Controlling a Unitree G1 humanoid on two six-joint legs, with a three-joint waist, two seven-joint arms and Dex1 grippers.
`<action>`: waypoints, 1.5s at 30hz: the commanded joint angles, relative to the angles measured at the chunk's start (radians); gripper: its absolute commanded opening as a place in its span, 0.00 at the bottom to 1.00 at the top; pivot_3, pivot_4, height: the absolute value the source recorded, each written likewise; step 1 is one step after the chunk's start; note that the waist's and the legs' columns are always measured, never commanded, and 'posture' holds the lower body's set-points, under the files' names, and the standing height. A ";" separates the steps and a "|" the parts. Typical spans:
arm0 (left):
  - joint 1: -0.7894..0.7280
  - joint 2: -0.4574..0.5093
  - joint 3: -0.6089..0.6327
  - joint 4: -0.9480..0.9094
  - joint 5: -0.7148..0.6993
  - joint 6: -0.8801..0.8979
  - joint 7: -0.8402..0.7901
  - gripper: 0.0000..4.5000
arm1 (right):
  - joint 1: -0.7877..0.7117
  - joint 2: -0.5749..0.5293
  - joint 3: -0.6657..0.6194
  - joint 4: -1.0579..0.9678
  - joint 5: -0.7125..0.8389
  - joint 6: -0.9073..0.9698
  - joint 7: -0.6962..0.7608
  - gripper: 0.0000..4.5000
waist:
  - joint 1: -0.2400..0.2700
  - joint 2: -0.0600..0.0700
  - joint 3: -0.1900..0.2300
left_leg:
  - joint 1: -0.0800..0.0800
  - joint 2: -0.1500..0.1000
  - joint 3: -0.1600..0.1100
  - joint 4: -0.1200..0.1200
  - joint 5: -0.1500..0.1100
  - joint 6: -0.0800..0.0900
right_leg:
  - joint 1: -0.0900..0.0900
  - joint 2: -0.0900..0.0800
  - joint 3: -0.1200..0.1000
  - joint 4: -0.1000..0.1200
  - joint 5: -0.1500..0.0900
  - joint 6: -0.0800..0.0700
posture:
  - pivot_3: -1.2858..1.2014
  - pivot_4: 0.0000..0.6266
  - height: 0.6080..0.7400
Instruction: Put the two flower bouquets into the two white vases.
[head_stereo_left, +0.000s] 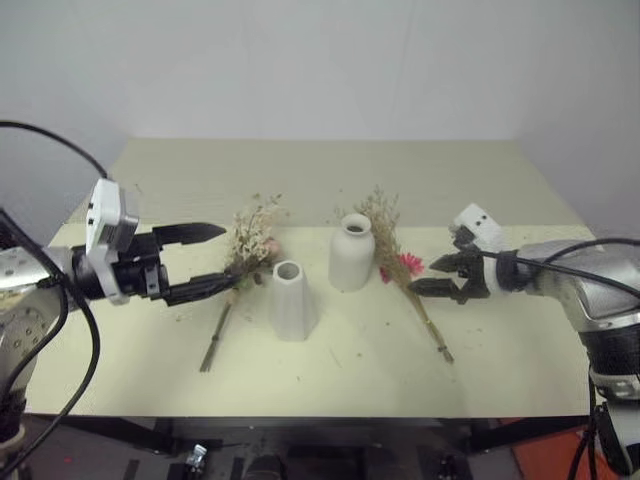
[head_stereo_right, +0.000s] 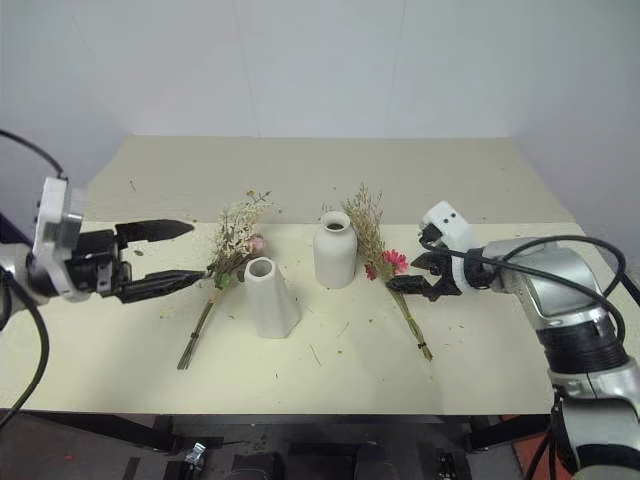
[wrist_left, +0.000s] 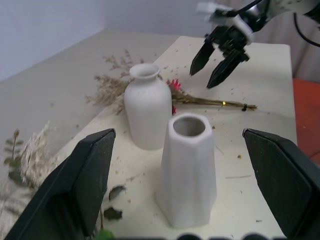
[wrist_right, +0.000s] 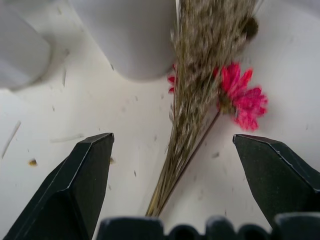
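I should next grab the tan bouquet by its stems with my right gripper, because thin red-pink petals spread out below its tan head. Then the bouquet can go into a white vase.
Two white vases stand mid-table: a faceted cone vase (head_stereo_left: 292, 300) and, behind it to the right, a rounded bottle vase (head_stereo_left: 352, 252). The cream-white bouquet (head_stereo_left: 250, 245) lies flat to the left of the cone vase, stems toward the front edge. The tan bouquet with red-pink blooms (head_stereo_left: 400, 262) lies to the right of the bottle vase. My left gripper (head_stereo_left: 228, 256) is open and held level, its fingertips beside the cream bouquet's head. My right gripper (head_stereo_left: 424, 275) is open and tilted down, just above the tan bouquet's stems (wrist_right: 192, 115), which lie between its fingers.
The pale yellow table (head_stereo_left: 500, 370) is strewn with small dried flower bits. A white wall stands behind it. The table's front edge runs close below the bouquets' stem ends.
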 joint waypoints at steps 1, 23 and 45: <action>-0.074 -0.010 -0.023 0.033 0.015 -0.028 -0.027 0.99 | -0.036 -0.015 0.051 0.034 -0.039 0.028 0.003 1.00 | 0.000 0.000 0.000 | 0.000 0.000 0.000 0.000 0.000 0.000 | 0.000 0.000 0.000 0.000 0.000 0.000 | 0.52 0.24 1.00; -0.150 -0.039 -0.056 0.067 0.055 -0.026 -0.073 1.00 | -0.052 0.150 0.119 0.195 -0.167 0.031 -0.088 0.18 | -0.026 -0.001 -0.001 | 0.002 0.000 0.000 0.000 0.000 0.000 | 0.001 0.001 0.000 0.002 0.000 0.001 | 0.52 0.24 1.00; -0.188 -0.056 -0.068 0.140 0.092 -0.045 -0.105 1.00 | -0.216 0.444 -0.457 0.134 0.090 -0.366 -0.278 0.01 | -0.027 -0.001 0.000 | 0.001 0.000 -0.001 0.000 0.000 0.000 | 0.000 0.001 0.000 0.002 0.001 0.000 | 0.52 0.24 1.00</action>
